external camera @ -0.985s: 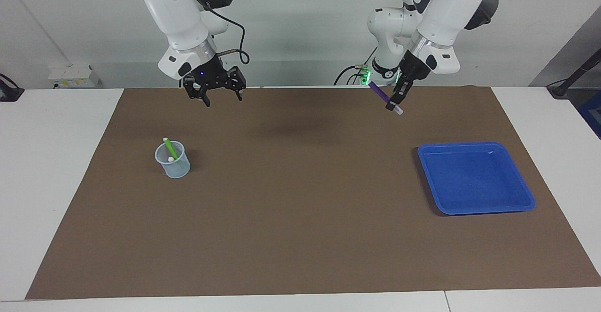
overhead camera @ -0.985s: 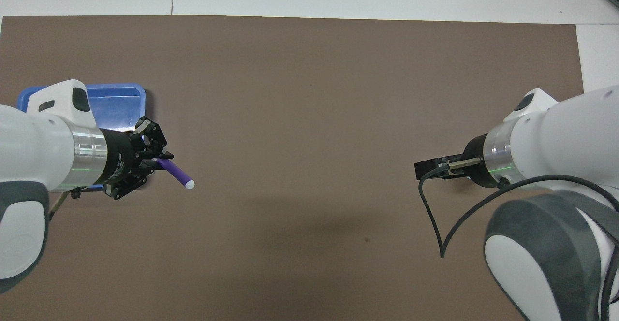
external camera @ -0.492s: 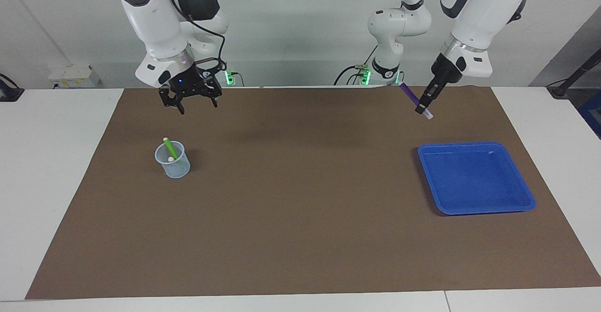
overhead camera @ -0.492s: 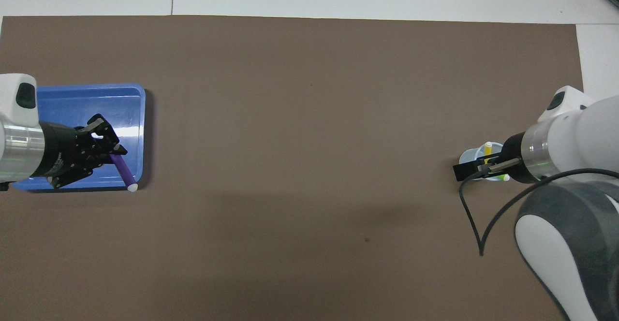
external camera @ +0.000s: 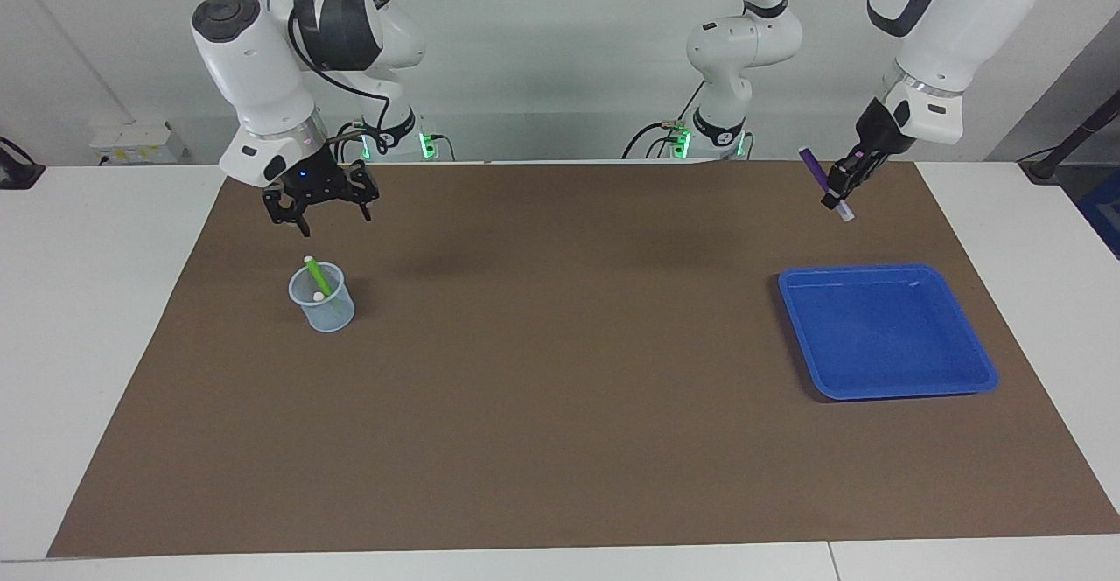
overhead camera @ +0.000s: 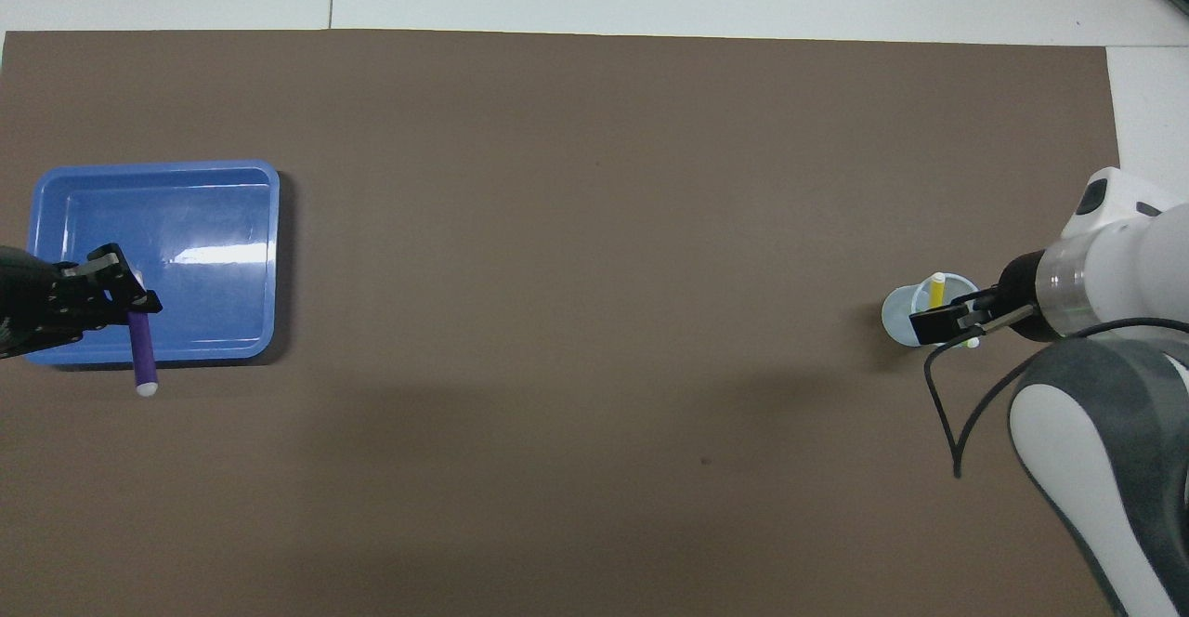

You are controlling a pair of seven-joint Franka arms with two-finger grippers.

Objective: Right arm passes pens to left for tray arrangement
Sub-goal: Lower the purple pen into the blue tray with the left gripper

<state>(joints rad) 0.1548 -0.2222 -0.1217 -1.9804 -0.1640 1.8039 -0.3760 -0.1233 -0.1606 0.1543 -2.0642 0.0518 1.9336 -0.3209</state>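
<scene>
My right gripper grabs the yellow pen by the end standing above the cup's rim [overhead camera: 936,286] next, since the cup's side closes around the pen's lower part.
My left gripper [external camera: 837,193] is shut on the purple pen [external camera: 812,167] and holds it tilted in the air, whitish end down. In the overhead view the left gripper [overhead camera: 137,307] and the purple pen [overhead camera: 142,353] hang over the robot-side rim of the blue tray [overhead camera: 158,168]. Nothing lies in the tray [external camera: 884,332]. My right gripper [external camera: 322,216] is open and hovers above the translucent cup [external camera: 324,305]. A green pen [external camera: 317,276] stands in the cup, and a yellow pen [overhead camera: 937,290] shows beside it from overhead.
A brown mat [external camera: 560,371] covers most of the white table [external camera: 96,301]. The cup [overhead camera: 903,316] stands toward the right arm's end and the tray toward the left arm's end. A loose black cable [overhead camera: 947,413] loops from the right wrist.
The left arm has swung the purple pen outward until it hangs over the tray's rim. The right gripper has moved to above the cup, still open.
</scene>
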